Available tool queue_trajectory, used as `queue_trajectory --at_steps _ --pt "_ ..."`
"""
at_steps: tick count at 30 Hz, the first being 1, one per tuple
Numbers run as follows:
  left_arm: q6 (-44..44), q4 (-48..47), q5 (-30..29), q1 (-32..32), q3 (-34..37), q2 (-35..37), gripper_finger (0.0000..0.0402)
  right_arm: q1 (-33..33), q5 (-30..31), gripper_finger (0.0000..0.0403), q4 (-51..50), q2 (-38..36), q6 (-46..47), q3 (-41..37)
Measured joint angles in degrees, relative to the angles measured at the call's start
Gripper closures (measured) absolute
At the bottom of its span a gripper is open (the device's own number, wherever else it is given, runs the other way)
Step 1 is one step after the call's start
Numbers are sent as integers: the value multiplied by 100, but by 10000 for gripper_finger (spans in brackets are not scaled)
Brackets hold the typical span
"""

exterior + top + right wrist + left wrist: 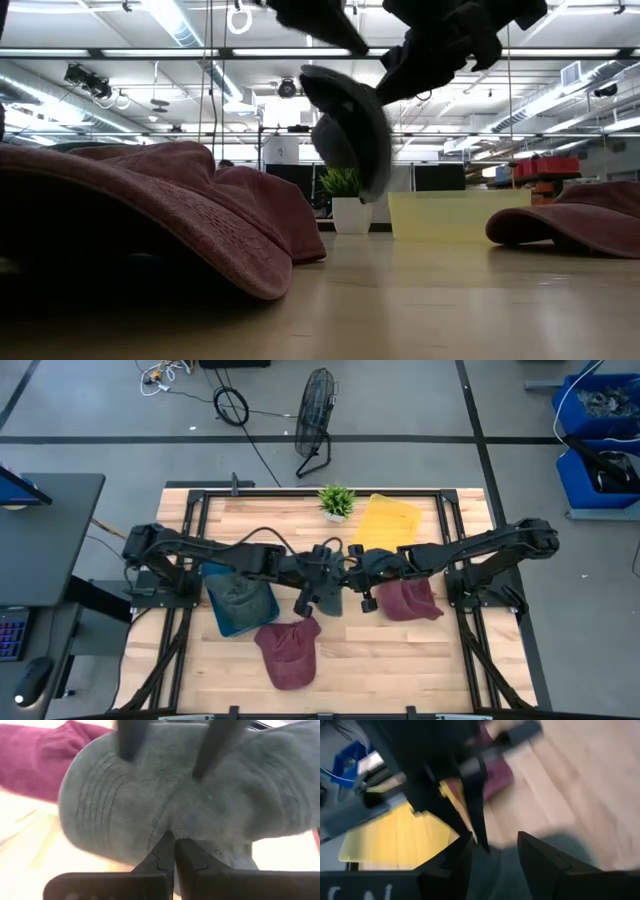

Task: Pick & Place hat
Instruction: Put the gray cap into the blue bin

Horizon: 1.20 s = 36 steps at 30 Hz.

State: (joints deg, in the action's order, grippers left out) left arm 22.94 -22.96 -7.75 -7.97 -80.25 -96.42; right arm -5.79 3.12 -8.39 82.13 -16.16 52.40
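Note:
I will place the cap in the teal bin (228, 615) next, so I should grab the grey cap with my left gripper by the folded cloth of its top (329, 588).
A grey cap (328, 600) hangs between my two grippers over the middle of the table, and in the low view the grey cap (350, 130) is clear of the wood. My right gripper (174, 850) comes in from the table's right and is shut on the cap. My left gripper (492, 855) reaches in from the left and is open. Its two spread fingers (127, 745) stand against the cap's far side as the right wrist view shows it. My right gripper pinches a fold of the grey cap's cloth (172, 827) between its two fingertips, where the stitched brim meets the crown. The cap hangs below the fingers, lifted clear of the table. My left gripper has its spread fingertips (200, 765) against the cap's crown; whether they grip it I cannot tell.
A maroon cap (290, 652) lies near the front edge and another maroon cap (410, 600) lies under the right arm. A teal cap (238, 600) sits in a blue bin under the left arm. A yellow bin (385, 520) and a small plant (337, 500) stand at the far edge.

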Motion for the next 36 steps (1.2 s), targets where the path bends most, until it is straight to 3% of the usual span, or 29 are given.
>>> queue_trajectory --at_steps 10,18,22,27,31,36 --pt "-5 35 -37 359 0 -398 241 -24 -107 398 -51 17 -749 2" --pt "-1002 -728 495 655 -22 -465 244 -79 -18 398 -15 20 -987 0" --pt "-1089 -983 511 637 -15 -547 284 -102 161 398 77 24 -1025 -9" --pt "-1227 -857 477 608 -4 -568 381 -104 62 398 70 20 -969 -9" --pt "-1493 -888 305 603 0 -560 392 -104 208 386 84 19 -656 -9" --pt "-1675 -1623 -369 450 4 -413 396 -103 558 339 28 11 -577 0"
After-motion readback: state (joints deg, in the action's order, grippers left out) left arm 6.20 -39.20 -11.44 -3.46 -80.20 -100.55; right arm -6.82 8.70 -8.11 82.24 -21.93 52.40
